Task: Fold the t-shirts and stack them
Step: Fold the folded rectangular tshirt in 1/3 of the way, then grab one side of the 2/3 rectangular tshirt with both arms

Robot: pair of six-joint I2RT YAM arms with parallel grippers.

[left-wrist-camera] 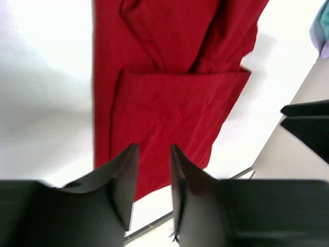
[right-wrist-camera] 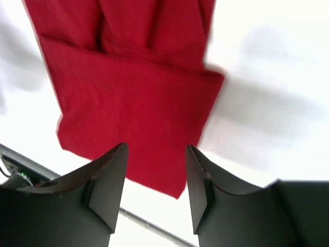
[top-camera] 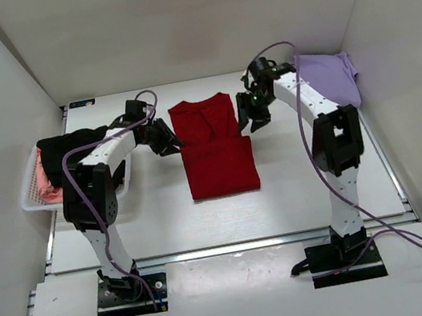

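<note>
The right gripper grabs the deep red t-shirt (top-camera: 217, 153) by its near folded corner (top-camera: 257, 186) next, to fold the t-shirt's doubled part over its far part.
The deep red t-shirt (top-camera: 217, 153) lies flat in the middle of the table, its sides folded in and its near part doubled over. My left gripper (top-camera: 169, 142) hovers at its left edge, open and empty. In the left wrist view, the shirt (left-wrist-camera: 169, 92) lies beyond the fingertips (left-wrist-camera: 131, 159). My right gripper (top-camera: 253, 120) hovers at the shirt's right edge, open and empty. The right wrist view shows the shirt's folded corner (right-wrist-camera: 128, 103) beyond the open gripper (right-wrist-camera: 157, 154). The pale lavender t-shirt (top-camera: 330, 77) lies at the back right. A black tee (top-camera: 71, 144) and a pink one (top-camera: 49, 187) are in the basket.
The white lattice basket (top-camera: 34, 205) stands at the table's left edge, beside my left arm. White walls close in the back and both sides. A metal rail (top-camera: 234, 245) runs along the table's near edge.
</note>
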